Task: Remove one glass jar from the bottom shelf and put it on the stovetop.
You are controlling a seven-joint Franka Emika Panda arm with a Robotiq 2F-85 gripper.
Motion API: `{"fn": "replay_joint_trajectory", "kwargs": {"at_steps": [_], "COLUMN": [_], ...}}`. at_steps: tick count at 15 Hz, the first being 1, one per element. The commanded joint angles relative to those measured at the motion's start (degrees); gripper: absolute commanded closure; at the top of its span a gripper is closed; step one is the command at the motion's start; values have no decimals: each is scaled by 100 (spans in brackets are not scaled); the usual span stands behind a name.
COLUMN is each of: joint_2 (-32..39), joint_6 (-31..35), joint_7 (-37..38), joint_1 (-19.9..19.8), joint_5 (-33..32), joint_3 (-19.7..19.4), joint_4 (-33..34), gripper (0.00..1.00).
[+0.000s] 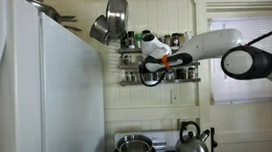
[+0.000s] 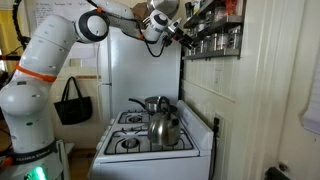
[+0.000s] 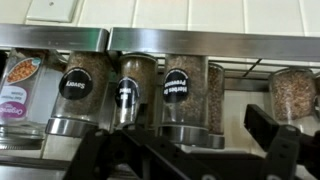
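Note:
The herb jar has its metal lid level with my open fingers in the wrist view, so I should close my gripper on the jar.
The wrist picture stands upside down. The bottom shelf of the steel wire rack holds a row of glass jars with black labels and metal lids. My gripper is open right in front of them, its dark fingers either side of one herb jar, not touching it. In both exterior views the gripper sits in front of the wall rack's bottom shelf. The white stovetop lies below.
A steel kettle and a pot stand on the burners. Pans hang above the rack. A white fridge stands beside the range. More jars fill the upper tier.

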Motion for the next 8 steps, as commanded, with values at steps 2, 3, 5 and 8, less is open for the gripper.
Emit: {"fn": "replay_joint_trajectory", "kwargs": {"at_steps": [2, 3, 5, 8], "joint_2": [15, 19, 24, 18], "joint_6": [349, 361, 310, 208], "joint_7": [46, 40, 55, 40], "joint_1": [-21, -27, -22, -9], "joint_5": [-124, -121, -115, -80], "joint_3": [-49, -55, -76, -87], "joint_4": [-88, -99, -102, -97], "gripper": [0, 3, 12, 23]}}
